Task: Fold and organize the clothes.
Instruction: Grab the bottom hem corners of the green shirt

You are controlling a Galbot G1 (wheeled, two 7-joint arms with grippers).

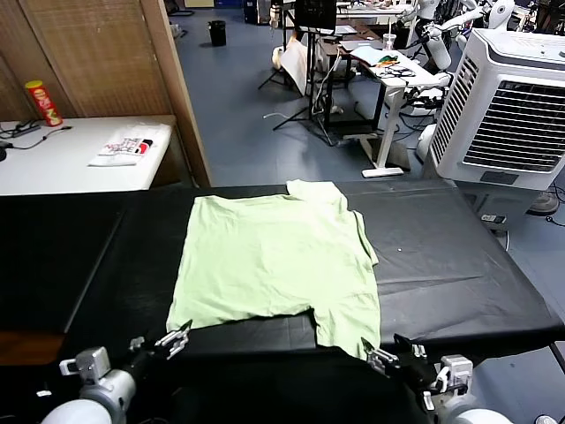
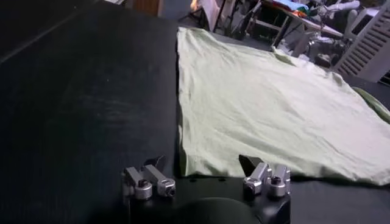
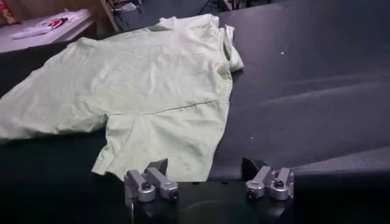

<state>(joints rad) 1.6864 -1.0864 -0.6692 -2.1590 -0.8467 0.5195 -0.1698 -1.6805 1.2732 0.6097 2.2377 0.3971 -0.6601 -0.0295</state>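
My right gripper grabs the cuff end of its hanging sleeve (image 1: 353,343) next, to fold the T-shirt (image 1: 274,256).
The clothes are one pale light-green T-shirt (image 1: 274,256), lying flat and plain side up on the black table (image 1: 450,265). One sleeve points to the far edge and the other hangs toward the near edge. My left gripper (image 1: 163,340) is open just off the shirt's near left corner and touches nothing. In the left wrist view the shirt (image 2: 262,103) spreads out ahead of the open left gripper (image 2: 202,163). My right gripper (image 1: 393,353) is open beside the near sleeve. In the right wrist view that sleeve of the shirt (image 3: 164,143) lies just before the open right gripper (image 3: 204,163).
A white side table (image 1: 53,168) at the far left carries a white printed packet (image 1: 124,148) and a red can (image 1: 41,102). A large white air cooler (image 1: 508,106) stands at the far right. The black table's near edge runs just in front of both grippers.
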